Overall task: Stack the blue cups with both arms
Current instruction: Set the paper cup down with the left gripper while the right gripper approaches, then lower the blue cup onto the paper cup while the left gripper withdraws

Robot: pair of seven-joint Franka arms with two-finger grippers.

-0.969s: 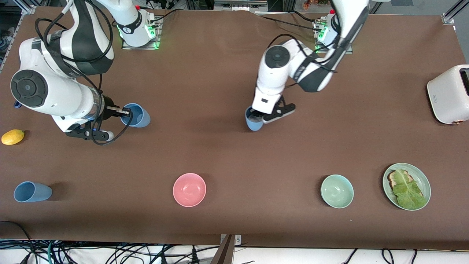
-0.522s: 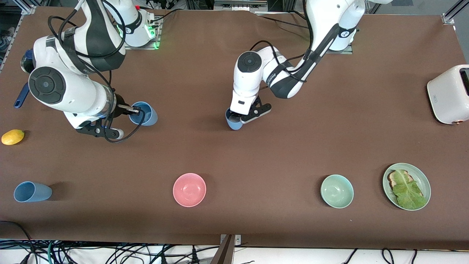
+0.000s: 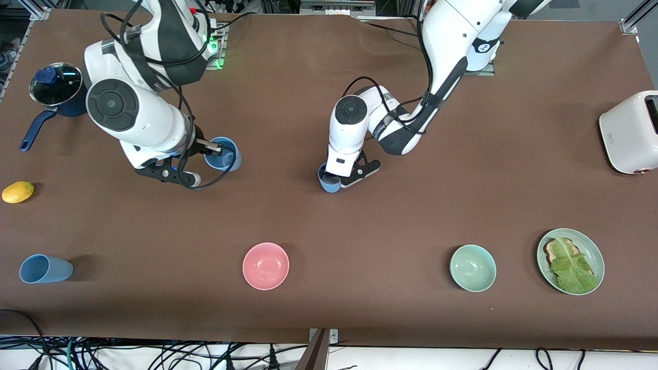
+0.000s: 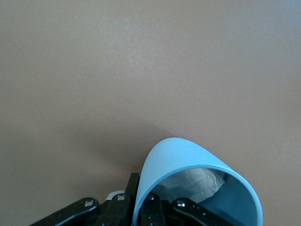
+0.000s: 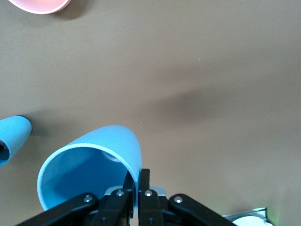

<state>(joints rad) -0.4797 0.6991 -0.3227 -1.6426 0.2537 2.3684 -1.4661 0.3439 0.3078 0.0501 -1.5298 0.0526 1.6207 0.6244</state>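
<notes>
In the front view the blue cup's base (image 3: 330, 188) sits low at the table, so it is time for my left gripper to open now.
There are three light-blue cups. My right gripper (image 3: 209, 149) is shut on the rim of one blue cup (image 3: 223, 154) and holds it tilted above the table; the right wrist view shows this cup (image 5: 94, 160) pinched at its rim in the gripper (image 5: 139, 188). My left gripper (image 3: 336, 177) is shut on the rim of a second cup (image 3: 328, 184), held low over the table's middle; the left wrist view shows that cup (image 4: 188, 162) in the gripper (image 4: 141, 200). It also shows in the right wrist view (image 5: 14, 134). The third cup (image 3: 45, 269) lies on its side near the front edge at the right arm's end.
A navy saucepan with a glass lid (image 3: 56, 87) and a lemon (image 3: 18, 191) sit at the right arm's end. A pink bowl (image 3: 266, 265), a green bowl (image 3: 473, 267) and a plate (image 3: 592, 243) with toast and lettuce line the front. A white toaster (image 3: 629, 132) stands at the left arm's end.
The right arm has carried its cup toward the table's middle, uncovering the saucepan. The left arm has carried its cup toward the right arm's end, and now it shows a little lower in the front view.
</notes>
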